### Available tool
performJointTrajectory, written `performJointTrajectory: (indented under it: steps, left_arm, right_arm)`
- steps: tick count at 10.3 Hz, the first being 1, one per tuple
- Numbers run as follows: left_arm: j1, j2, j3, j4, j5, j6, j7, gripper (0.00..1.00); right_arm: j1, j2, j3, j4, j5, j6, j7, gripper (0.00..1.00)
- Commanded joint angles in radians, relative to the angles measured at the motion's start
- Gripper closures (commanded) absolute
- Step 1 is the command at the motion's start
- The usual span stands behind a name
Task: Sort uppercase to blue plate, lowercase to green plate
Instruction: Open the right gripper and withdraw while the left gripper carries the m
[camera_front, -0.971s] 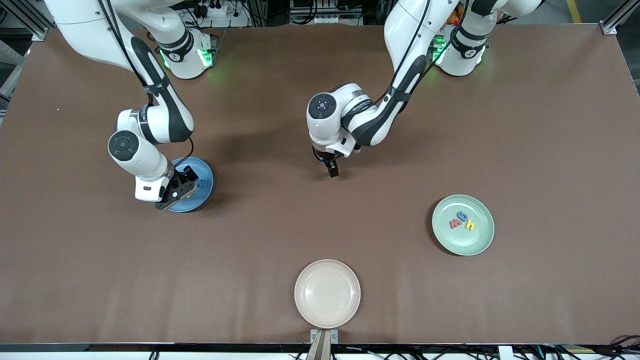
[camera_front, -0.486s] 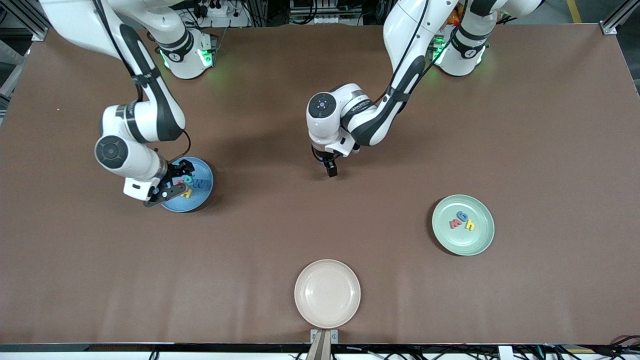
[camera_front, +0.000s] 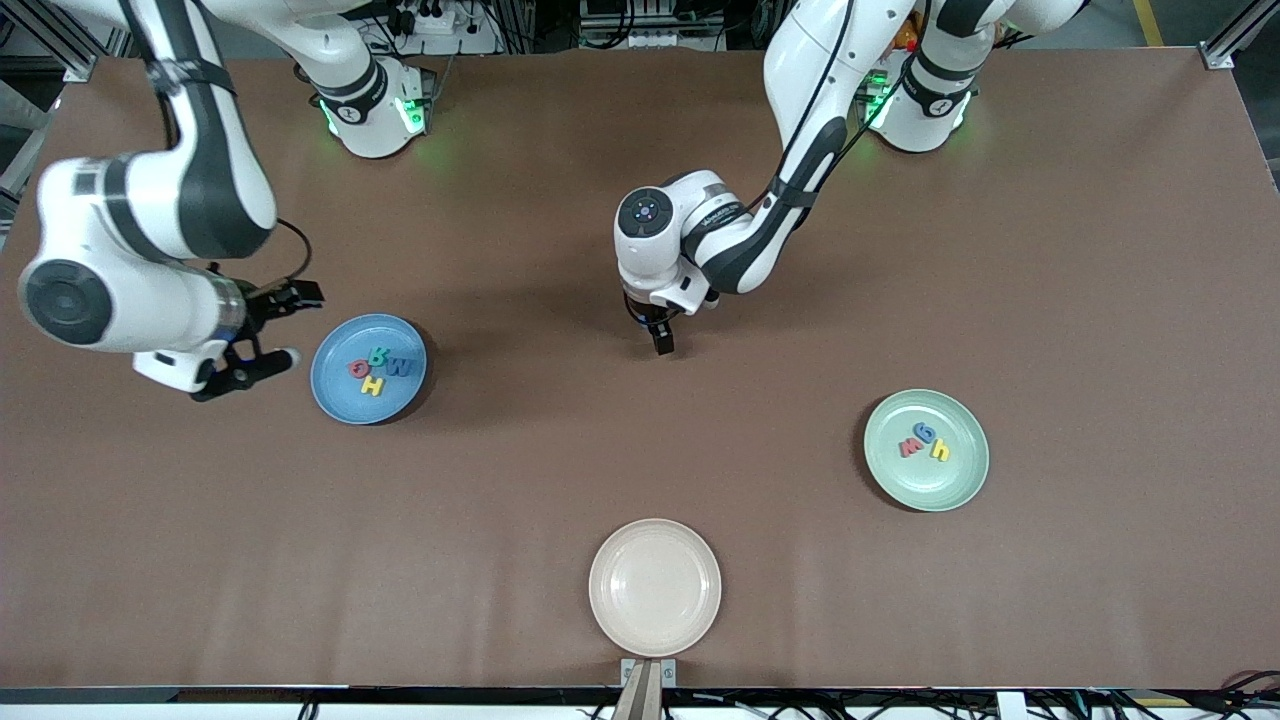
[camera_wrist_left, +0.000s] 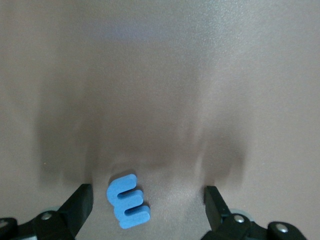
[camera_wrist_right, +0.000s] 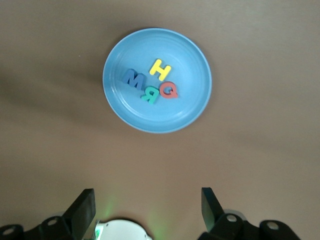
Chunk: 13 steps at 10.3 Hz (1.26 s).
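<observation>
My left gripper's fingers are low at the tabletop around the blue m (camera_wrist_left: 128, 202). My left gripper should close on the blue m now.
Four uppercase letters lie in the blue plate (camera_front: 338, 396) (camera_wrist_right: 187, 55): blue W (camera_front: 399, 367) (camera_wrist_right: 133, 78), green R (camera_front: 379, 354) (camera_wrist_right: 149, 95), red Q (camera_front: 358, 368) (camera_wrist_right: 169, 90) and yellow H (camera_front: 372, 385) (camera_wrist_right: 160, 69). My right gripper (camera_front: 285, 327) (camera_wrist_right: 147, 210) hangs open and empty beside that plate, toward the right arm's end. The green plate (camera_front: 952, 486) holds three lowercase letters: red w (camera_front: 910, 447), blue g (camera_front: 926, 432), yellow h (camera_front: 940, 451). A blue m-like letter (camera_wrist_left: 127, 201) lies on the table between the open fingers of my left gripper (camera_front: 662, 345) (camera_wrist_left: 147, 205), low over mid-table.
An empty cream plate (camera_front: 654, 586) sits at the table edge nearest the front camera, midway along it. Brown table surface (camera_front: 640, 460) stretches between the three plates. The right arm's elbow hangs large over the table's right-arm end.
My right gripper has risen off the blue plate and swung toward the right arm's end, uncovering the four letters. The left arm has not moved.
</observation>
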Motion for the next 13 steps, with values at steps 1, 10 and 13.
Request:
performJointTrajectory:
  steps: [1,10,13]
  left_arm:
    - [-0.016,-0.002,-0.004,-0.007,0.127,0.022,-0.454,0.61]
    - [0.042,-0.091,0.063,-0.017,0.133,-0.062,-0.444,1.0]
    - [0.262,-0.192,0.06,-0.075,0.135,-0.073,-0.251,1.0]
  right_arm:
    - [-0.039,0.012,0.01,0.175,0.0,-0.163,0.042,0.06]
    - [-0.202,-0.064,0.173,0.293,-0.028,-0.166,0.21,0.0]
    - [-0.201,-0.09,0.166,0.277,-0.029,-0.163,0.208,0.0]
